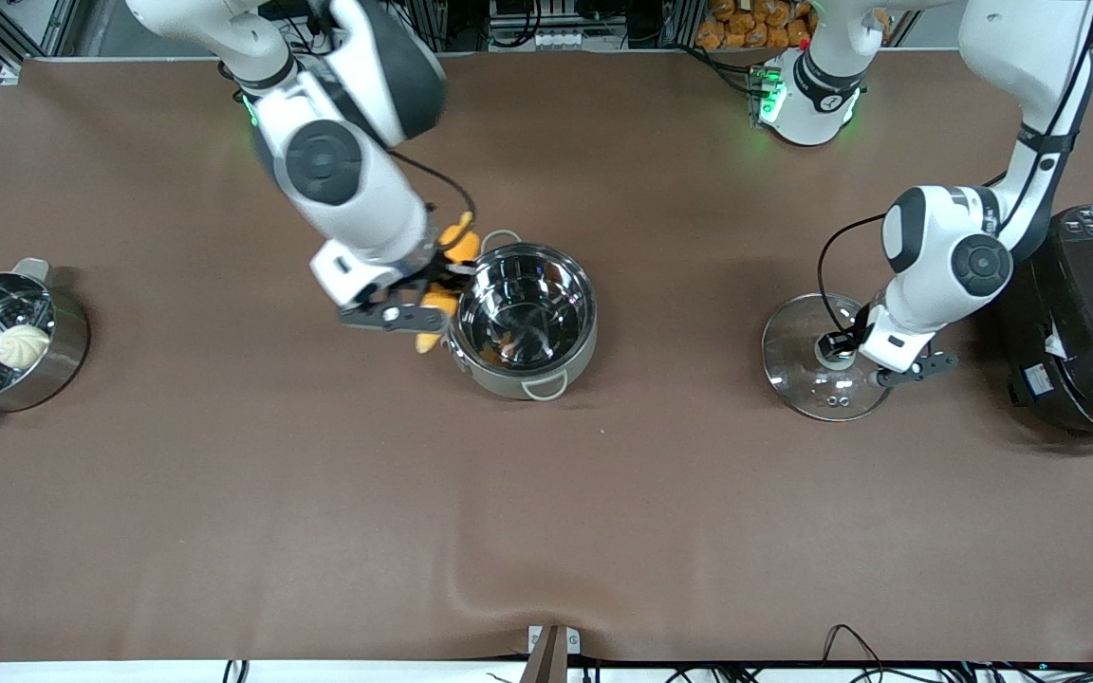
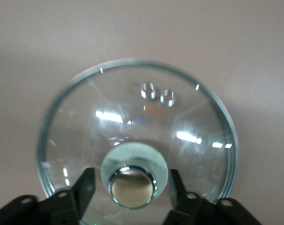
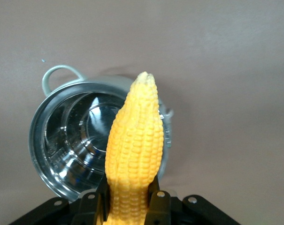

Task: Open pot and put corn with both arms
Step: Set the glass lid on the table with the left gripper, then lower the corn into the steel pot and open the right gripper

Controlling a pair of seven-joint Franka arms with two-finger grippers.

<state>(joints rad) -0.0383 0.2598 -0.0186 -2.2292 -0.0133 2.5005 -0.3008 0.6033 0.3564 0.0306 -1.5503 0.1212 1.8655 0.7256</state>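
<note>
My right gripper should move the yellow corn about 8 cm across, over the open pot, and lower it about 14 cm into the pot first. The corn is hanging beside the pot, short of its inside, so it would miss if I opened now.
The pot (image 1: 523, 318) stands open mid-table with a bare shiny inside; it also shows in the right wrist view (image 3: 76, 140). My right gripper (image 1: 428, 292) is shut on the yellow corn (image 1: 459, 245) and holds it in the air right beside the pot's rim, toward the right arm's end. In the right wrist view the corn (image 3: 134, 140) sticks out from my gripper (image 3: 130, 204), its tip over the rim. The glass lid (image 1: 807, 327) lies flat on the table toward the left arm's end. My left gripper (image 2: 131, 190) is open, its fingers apart on either side of the lid's knob (image 2: 131, 186).
A steel steamer pot (image 1: 67, 346) with a white bun (image 1: 23, 346) stands at the right arm's end of the table. A large black rice cooker (image 1: 1092, 323) stands at the left arm's end, close beside the lid and the left arm.
</note>
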